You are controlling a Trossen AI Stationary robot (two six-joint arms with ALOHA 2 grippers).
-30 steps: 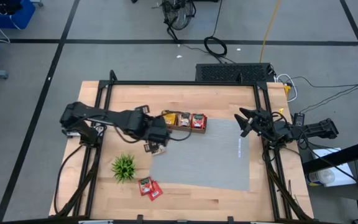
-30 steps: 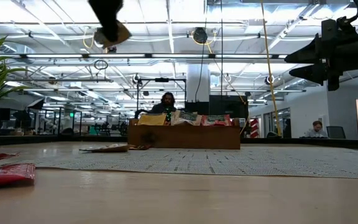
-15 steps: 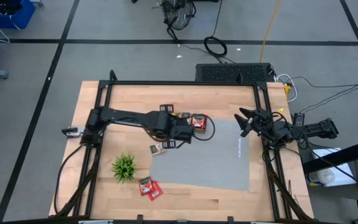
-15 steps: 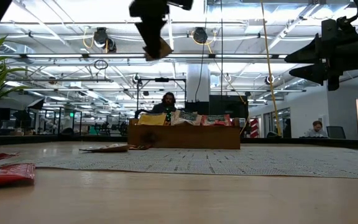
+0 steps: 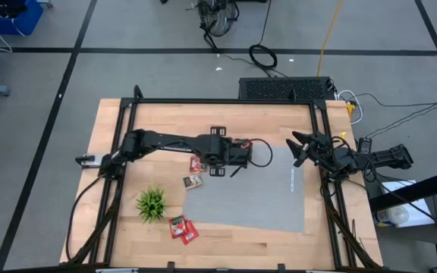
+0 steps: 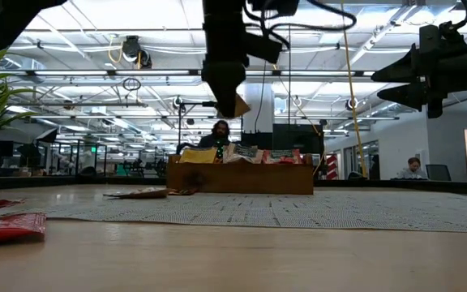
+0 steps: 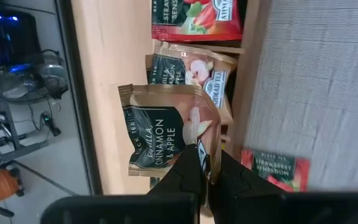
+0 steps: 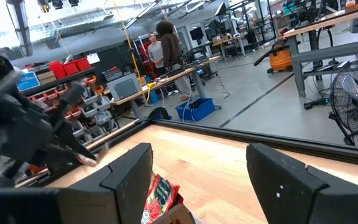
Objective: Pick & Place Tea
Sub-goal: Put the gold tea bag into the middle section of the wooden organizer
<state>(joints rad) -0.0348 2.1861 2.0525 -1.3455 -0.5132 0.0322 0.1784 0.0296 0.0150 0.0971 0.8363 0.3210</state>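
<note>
I should keep holding the packet with my left gripper and lower it about 7 cm onto the tray's matching stack before letting go, since the brown packet is still hanging above that stack.
My left gripper hangs over the wooden tray at the far edge of the grey mat, shut on a grey-brown tea packet. In the low view that packet sticks out under the fingers, well above the tray. The tray stands on the table and holds red and grey-brown packets upright. A red packet and a brown one lie flat left of the mat. My right gripper waits open at the table's right edge, touching nothing. My left gripper pinches the grey-brown packet between its two fingers at one edge near a corner. The fingers come from above, pointing down. The packet is lifted clear and hangs tilted below the fingertips, over the tray.
A small green plant in a white pot stands near the table's near-left corner, with two red packets beside it. The grey mat covers the table's middle. A black frame runs round the table. People show in the room behind.
My left arm has swung from the table's left toward the right and stretched out over the tray, coming down a little on the way. It has kept shut on the grey-brown packet, which has travelled with it in the air. My right arm has kept still.
</note>
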